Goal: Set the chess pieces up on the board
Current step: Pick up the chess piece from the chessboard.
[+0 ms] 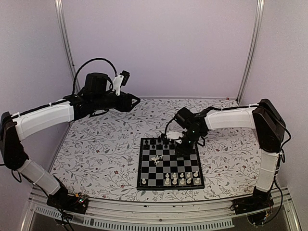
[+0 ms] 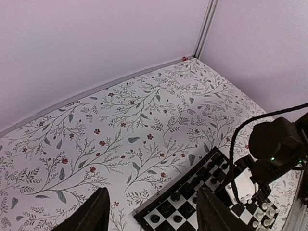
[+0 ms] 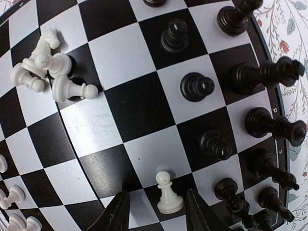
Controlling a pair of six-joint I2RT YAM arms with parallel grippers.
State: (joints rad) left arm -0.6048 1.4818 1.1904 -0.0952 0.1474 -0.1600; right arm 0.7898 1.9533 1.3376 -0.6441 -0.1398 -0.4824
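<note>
I will close my right gripper on the white pawn, because the fingers reach down to the board on either side of the pawn's round base.
The board (image 1: 147, 171) lies at the table's near middle. Black chess pieces (image 1: 159, 142) stand along its far rows and white ones (image 1: 183, 178) along its near rows. A small heap of white pieces (image 1: 155, 159) lies toppled mid-board, and also shows in the right wrist view (image 3: 45, 67). My right gripper (image 3: 159, 211) is low over the board's far right part (image 3: 137, 103), open, with one white pawn (image 3: 168, 195) lying on its side between its fingers (image 3: 115, 211); no touch shows. Black pieces (image 3: 195, 86) stand just beyond. My left gripper (image 2: 154, 216) is open and empty, high above the table left of the board (image 2: 176, 183).
The floral tablecloth (image 1: 96, 144) covers the table. Grey walls with metal posts (image 1: 65, 43) close in the back and sides. The right arm (image 2: 274, 144) with its cable hangs over the board's far side.
</note>
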